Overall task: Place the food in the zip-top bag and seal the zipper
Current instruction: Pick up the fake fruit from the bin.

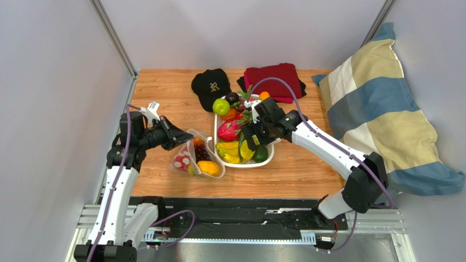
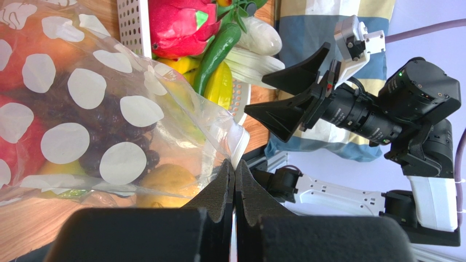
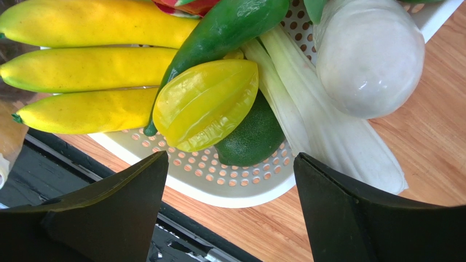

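Observation:
I need to grab the yellow star fruit next with my right gripper, at the fruit's end nearest the tray's rim. The rest of the fruit then stays free to go into the bag.
The zip-top bag, clear with white dots, lies left of the white tray. It holds dark grapes, an orange piece and red and yellow pieces. My left gripper is shut on the corner of the bag's mouth edge, where the zipper runs; the mouth gapes toward the tray. My right gripper is open and empty, hovering over the tray's near end above a yellow star fruit, bananas, a green avocado and a white radish.
The tray also holds a pink dragon fruit, a green apple and other pieces. A black cap and folded red cloth lie at the back. A striped pillow fills the right side. A black rail edges the table's front.

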Robot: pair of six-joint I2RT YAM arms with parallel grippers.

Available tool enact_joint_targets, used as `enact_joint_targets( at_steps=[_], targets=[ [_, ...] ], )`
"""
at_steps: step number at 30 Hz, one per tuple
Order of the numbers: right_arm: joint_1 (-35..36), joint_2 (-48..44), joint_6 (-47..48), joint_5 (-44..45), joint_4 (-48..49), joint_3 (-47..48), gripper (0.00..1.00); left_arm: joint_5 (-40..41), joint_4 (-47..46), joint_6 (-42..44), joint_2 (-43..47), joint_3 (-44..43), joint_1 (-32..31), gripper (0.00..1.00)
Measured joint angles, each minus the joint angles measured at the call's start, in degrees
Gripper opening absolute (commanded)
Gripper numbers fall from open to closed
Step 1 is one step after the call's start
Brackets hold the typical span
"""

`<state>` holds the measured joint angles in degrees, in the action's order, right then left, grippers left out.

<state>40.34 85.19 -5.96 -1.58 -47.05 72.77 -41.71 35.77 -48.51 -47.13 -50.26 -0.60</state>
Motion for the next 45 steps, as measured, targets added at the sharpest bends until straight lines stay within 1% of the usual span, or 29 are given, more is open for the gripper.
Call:
enact_joint_targets(
  at_steps=[6, 16, 20, 25, 27, 28, 29, 31, 32, 34, 35, 37, 38, 41, 43, 45],
  targets=[
    [0.0, 0.9, -3.3, 0.5, 1.2, 0.0, 0.89, 0.1, 0.0, 0.0, 0.0, 0.0, 0.0, 0.00],
    [0.0, 7.0, -7.8, -2.1, 1.9, 0.1, 0.90, 0.2, -0.5, 0.0, 0.0, 0.0, 0.0, 0.00],
    [0.0, 9.5, -8.6, -2.8, 1.9, 1.5, 0.91, 0.2, -0.5, -0.1, 0.0, 0.0, 0.0, 0.00],
    [0.0, 11.6, -9.4, -4.1, 2.2, 2.7, 0.88, 0.2, -0.8, -0.1, 0.0, 0.2, 0.0, 0.00],
    [0.0, 11.6, -9.7, -4.9, 2.2, 2.7, 0.85, 0.2, -0.9, -0.1, 0.0, 0.3, 0.0, 0.00],
    [-0.1, 11.6, -9.9, -5.3, 2.1, 2.7, 0.83, 0.2, -0.9, -0.2, 0.0, 0.3, 0.0, 0.00],
    [-0.2, 11.6, -10.1, -5.6, 2.1, 2.7, 0.76, 0.2, -1.0, -0.2, 0.0, 0.3, 0.0, 0.00],
    [-0.6, 11.6, -10.4, -6.6, 2.1, 2.7, 0.68, 0.2, -1.1, -0.2, -0.1, 0.3, 0.0, 0.00],
    [-0.9, 11.6, -10.7, -7.2, 2.1, 2.7, 0.61, 0.2, -1.2, -0.2, -0.2, 0.3, 0.0, 0.00],
    [-1.7, 11.6, -11.0, -8.3, 2.1, 2.7, 0.54, 0.2, -1.3, -0.2, -0.3, 0.3, 0.0, 0.00],
    [-2.1, 11.6, -11.3, -8.7, 2.0, 2.7, 0.49, 0.2, -1.3, -0.2, -0.3, 0.3, 0.0, 0.00],
    [-2.6, 11.5, -11.5, -9.5, 1.9, 2.7, 0.43, 0.2, -1.3, -0.2, -0.3, 0.3, 0.0, 0.00],
    [-2.9, 11.3, -11.8, -9.9, 1.9, 2.7, 0.38, 0.2, -1.3, -0.2, -0.3, 0.3, 0.0, 0.00],
    [-3.1, 10.5, -12.3, -11.2, 1.9, 2.7, 0.30, 0.2, -1.3, -0.2, -0.3, 0.3, 0.0, 0.00],
    [-3.1, 9.7, -12.3, -11.8, 1.6, 2.7, 0.28, 0.2, -1.3, -0.1, -0.3, 0.3, 0.0, 0.00],
    [-3.2, 8.9, -12.3, -12.2, 1.3, 2.7, 0.22, 0.2, -1.3, -0.1, -0.3, 0.3, 0.0, 0.00]
  ],
)
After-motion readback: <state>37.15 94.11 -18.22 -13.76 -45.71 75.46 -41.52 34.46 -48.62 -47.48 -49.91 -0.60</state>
